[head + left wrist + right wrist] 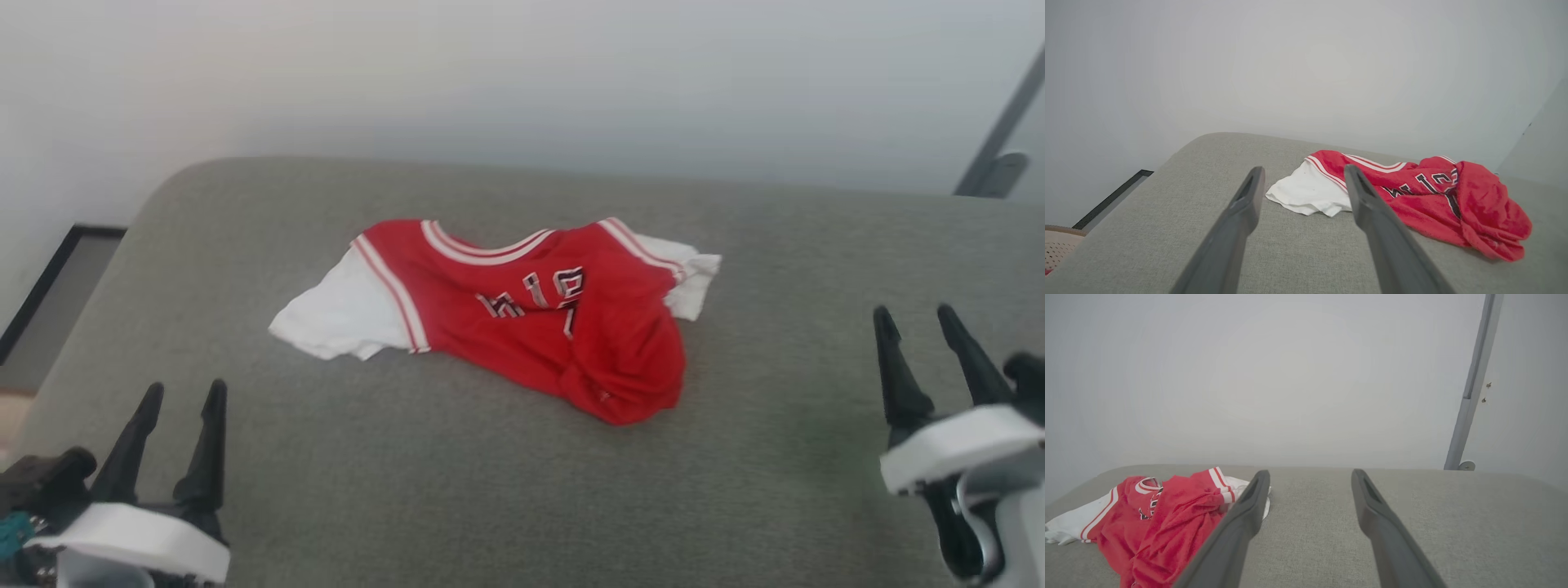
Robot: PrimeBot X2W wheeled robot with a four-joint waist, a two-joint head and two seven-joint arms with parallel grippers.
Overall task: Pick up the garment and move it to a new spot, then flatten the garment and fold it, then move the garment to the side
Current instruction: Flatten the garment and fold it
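My right gripper pinches the loose white sleeve edge [704, 281] that sticks out next, since the garment's lower red cloth [627, 377] lies bunched in a heap.
The garment [531, 318] is a small red jersey with white sleeves and striped trim. It lies crumpled in the middle of a grey cushioned surface [457, 490], its lower hem bunched so the black lettering is partly hidden. It also lies ahead and to the right in the left wrist view as the garment [1425, 196], and at the lower left in the right wrist view as the garment [1159, 522]. My left gripper [184, 390] hangs open at the lower left, well short of the jersey. My right gripper [914, 312] stands open at the right, apart from it. Nothing is held.
The grey surface has a rounded far-left corner [188, 175] and ends against a pale wall. A dark-framed floor strip [49, 286] lies beyond its left edge. A grey slanted pole [1000, 135] rises at the far right.
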